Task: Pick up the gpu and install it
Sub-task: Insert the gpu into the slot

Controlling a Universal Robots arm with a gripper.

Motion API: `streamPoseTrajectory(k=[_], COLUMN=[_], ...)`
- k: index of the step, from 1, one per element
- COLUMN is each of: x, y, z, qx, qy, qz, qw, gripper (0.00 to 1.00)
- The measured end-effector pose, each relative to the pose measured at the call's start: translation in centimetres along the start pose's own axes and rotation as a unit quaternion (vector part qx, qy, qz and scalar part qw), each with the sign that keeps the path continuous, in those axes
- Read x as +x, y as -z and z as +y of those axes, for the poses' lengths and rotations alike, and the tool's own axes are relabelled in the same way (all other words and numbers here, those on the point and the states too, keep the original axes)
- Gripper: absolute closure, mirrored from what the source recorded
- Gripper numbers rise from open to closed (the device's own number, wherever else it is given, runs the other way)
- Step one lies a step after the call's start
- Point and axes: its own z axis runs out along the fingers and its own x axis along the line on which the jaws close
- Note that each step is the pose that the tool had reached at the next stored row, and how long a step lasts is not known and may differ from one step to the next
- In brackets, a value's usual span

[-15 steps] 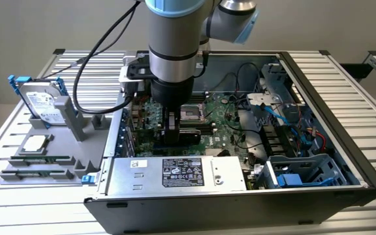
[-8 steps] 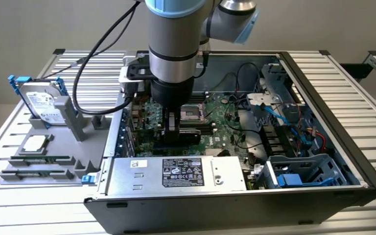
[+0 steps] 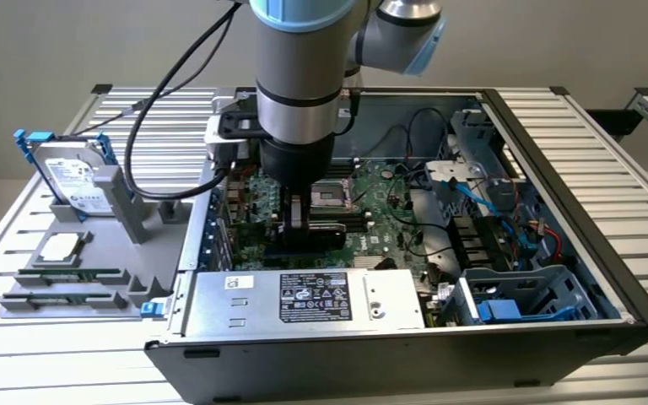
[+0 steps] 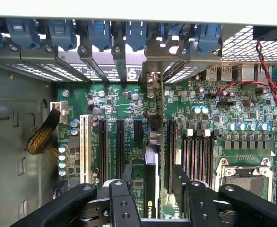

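Note:
Next, my gripper takes hold of the card (image 4: 151, 155) by the two sides of its body to install the GPU on the green motherboard (image 4: 182, 103).
The gpu (image 4: 151, 189) stands on edge among the motherboard's black expansion slots, with its dark top edge and a green logo facing the wrist camera. Its far end runs up to the rear bracket row (image 4: 152, 78). My gripper (image 4: 152, 176) straddles the card and is open. One black finger (image 4: 128, 174) and the other (image 4: 179, 174) stand on either side, each with a small gap to the card. In the exterior view the gripper (image 3: 298, 221) reaches straight down into the open computer case (image 3: 594, 253), over the motherboard's left half, and hides the card.
A grey fixture at the exterior view's left holds a hard drive in a blue frame (image 3: 71, 181), a processor (image 3: 60, 246) and memory sticks (image 3: 71, 276). Inside the case are the power supply (image 3: 301, 299), the processor socket (image 4: 242, 175), a white slot (image 4: 85, 149) and red-black wires (image 4: 266, 71).

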Motion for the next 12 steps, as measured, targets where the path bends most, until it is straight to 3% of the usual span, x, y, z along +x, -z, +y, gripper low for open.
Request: streamPoseTrajectory(k=[6,8,12], x=[0.11,0.13,0.13], y=[0.01,0.01,0.02], z=[0.0,0.0,-0.06], qx=[-0.0001,-0.0001,-0.0001], qy=[0.0,0.0,0.0], qz=[-0.0017,-0.0024,-0.0024], qw=[1.0,1.0,1.0], gripper=[0.56,0.73,0.73])
